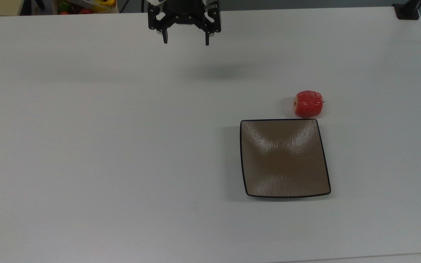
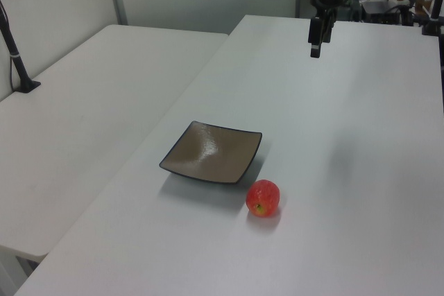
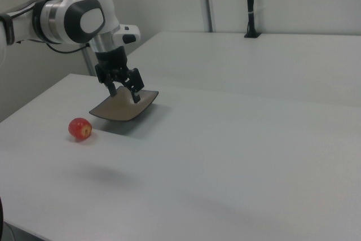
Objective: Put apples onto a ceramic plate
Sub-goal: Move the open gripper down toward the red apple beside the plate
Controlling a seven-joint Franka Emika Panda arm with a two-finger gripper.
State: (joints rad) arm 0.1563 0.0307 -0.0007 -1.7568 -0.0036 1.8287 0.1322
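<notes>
My gripper will next grab the small red apple by its round body (image 2: 263,197) to put the apple on the ceramic plate (image 2: 212,152).
A small red apple (image 1: 308,103) lies on the white table just beyond the far right corner of the square brown ceramic plate (image 1: 284,157), touching or nearly touching its rim. The same apple (image 2: 263,197) sits at the plate's (image 2: 212,152) near right corner in the left view, and the apple (image 3: 80,128) lies left of the plate (image 3: 124,106) in the right view. The plate holds nothing. My gripper (image 1: 186,39) hangs open and empty high above the table, far to the top view's upper left of both; the gripper (image 3: 124,94) shows its fingers spread.
The white table (image 1: 122,146) spreads wide around the plate. A box of small mixed fruits (image 1: 86,6) sits past the table's far edge at the top view's upper left. A black clamp post (image 1: 407,11) stands at the far right corner. A second table (image 2: 76,109) adjoins.
</notes>
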